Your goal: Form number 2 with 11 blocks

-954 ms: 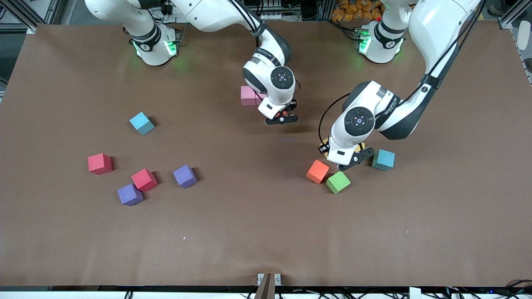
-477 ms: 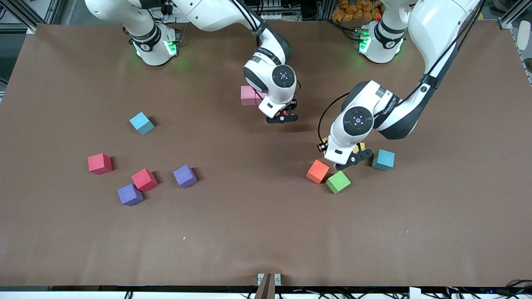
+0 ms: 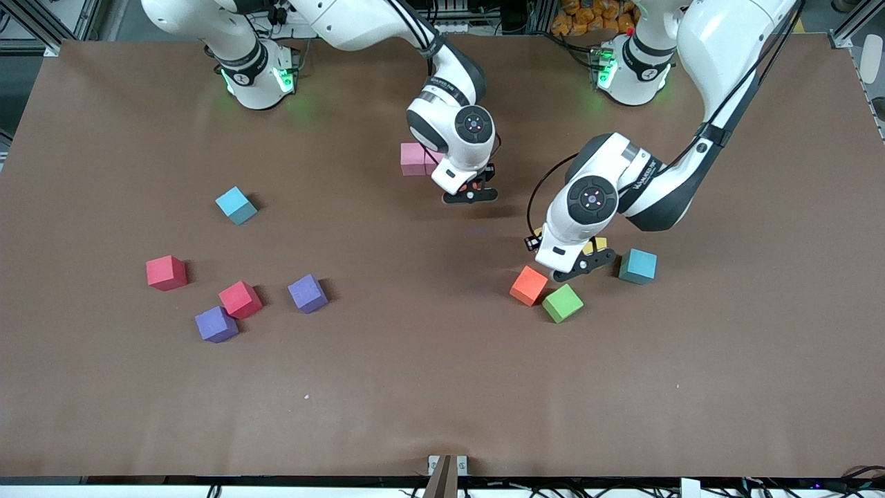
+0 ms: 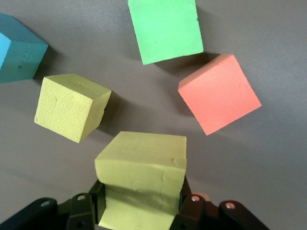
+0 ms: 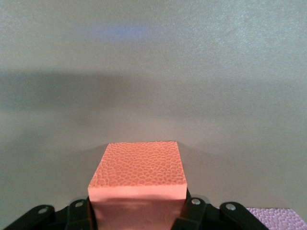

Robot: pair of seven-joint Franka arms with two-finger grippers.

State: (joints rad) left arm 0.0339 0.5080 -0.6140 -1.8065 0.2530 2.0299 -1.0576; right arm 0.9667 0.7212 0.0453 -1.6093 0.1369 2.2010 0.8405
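The orange block sits low beside the pink block in the right wrist view. My right gripper should release it.
My left gripper (image 3: pixel 579 265) (image 4: pixel 141 203) is shut on a yellow block (image 4: pixel 141 175), low over the table. Around it lie a second yellow block (image 4: pixel 72 106) (image 3: pixel 596 243), an orange block (image 3: pixel 529 285) (image 4: pixel 219 93) and a green block (image 3: pixel 562 303) (image 4: pixel 165 29). My right gripper (image 3: pixel 470 196) (image 5: pixel 138 208) is shut on an orange block (image 5: pixel 138 182), beside the pink blocks (image 3: pixel 413 159) (image 5: pixel 276 218) mid-table. Toward the right arm's end lie a red block (image 3: pixel 166 272), a pinkish-red block (image 3: pixel 240 299) and two purple blocks (image 3: pixel 216 324) (image 3: pixel 307 292).
One light-blue cube (image 3: pixel 637 266) (image 4: pixel 17 52) sits just beside the second yellow block, toward the left arm's end. Another light-blue cube (image 3: pixel 236 205) lies toward the right arm's end, farther from the front camera than the red block.
Both grippers shifted only slightly with their blocks held. The left one drifted a little away from the green block. The blocks on the table stayed put.
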